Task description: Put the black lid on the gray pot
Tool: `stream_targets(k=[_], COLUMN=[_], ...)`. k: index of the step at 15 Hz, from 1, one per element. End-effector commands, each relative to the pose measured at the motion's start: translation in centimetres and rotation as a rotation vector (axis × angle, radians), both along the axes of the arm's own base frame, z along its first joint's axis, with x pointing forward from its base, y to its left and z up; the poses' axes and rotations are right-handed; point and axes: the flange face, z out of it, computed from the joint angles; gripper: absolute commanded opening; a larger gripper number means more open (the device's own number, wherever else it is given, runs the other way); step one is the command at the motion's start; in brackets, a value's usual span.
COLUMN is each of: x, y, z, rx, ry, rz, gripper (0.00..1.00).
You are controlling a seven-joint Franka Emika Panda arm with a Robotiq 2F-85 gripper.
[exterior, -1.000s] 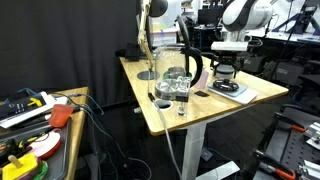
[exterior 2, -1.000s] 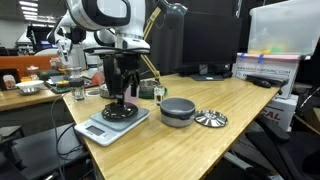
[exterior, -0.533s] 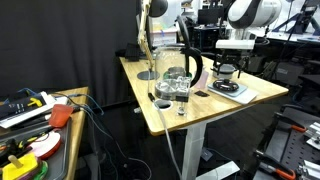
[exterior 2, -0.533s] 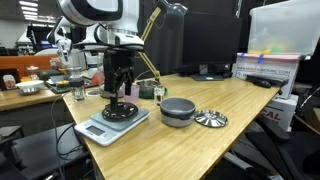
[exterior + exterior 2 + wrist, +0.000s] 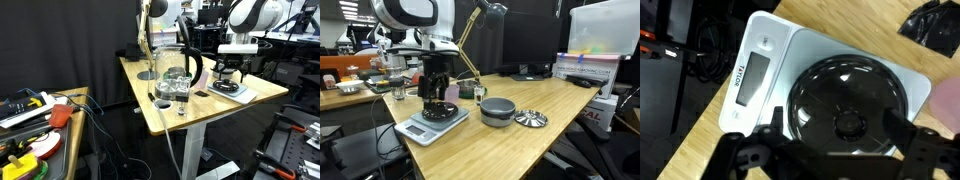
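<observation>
The raised knob [image 5: 226,83] [image 5: 850,125] is between my open fingers, so they would hold the knob if I closed now. My gripper needs to close on the knob.
The black lid [image 5: 845,100] with its raised centre knob lies flat on a white kitchen scale [image 5: 760,60]; it also shows in an exterior view [image 5: 439,111]. My gripper [image 5: 840,132] is open just above the lid, with one finger on each side of it, and holds nothing. In both exterior views the gripper [image 5: 434,98] [image 5: 229,76] points straight down over the scale [image 5: 420,128]. The gray pot [image 5: 498,111] stands uncovered on the wooden table to the right of the scale, a short way from the gripper.
A shiny perforated metal disc [image 5: 530,119] lies beside the pot. A tall glass jug with a black handle [image 5: 180,72] and a small glass [image 5: 398,92] stand on the table. A black crumpled object [image 5: 933,22] lies past the scale. The table edge [image 5: 700,150] is close.
The gripper has come down a little toward the lid and the arm has shifted slightly sideways. The lid, scale and pot have not moved.
</observation>
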Motion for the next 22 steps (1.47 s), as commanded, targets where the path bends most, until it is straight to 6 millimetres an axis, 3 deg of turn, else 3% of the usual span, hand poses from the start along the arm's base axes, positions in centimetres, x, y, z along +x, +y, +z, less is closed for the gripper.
stream_targets(k=[1,2,4,6,14,15,18,22], x=[0.4,0.4,0.4,0.5,0.7,0.7,0.6,0.8], y=[0.2,0.3,0.5,0.6,0.7,0.7,0.6,-0.2], z=[-0.2,-0.3,-0.5,-0.7,-0.5,-0.5,-0.3,1.4], rx=[-0.002,-0.003,-0.003,-0.001,-0.009,-0.011,-0.015,-0.074], ry=[-0.008,-0.008,-0.008,-0.010,-0.027,-0.027,-0.033,-0.098], rz=[0.019,0.024,0.027,0.021,0.028,0.029,0.028,0.021], gripper=[1.00,0.96,0.71,0.64,0.09,0.05,0.07,0.07])
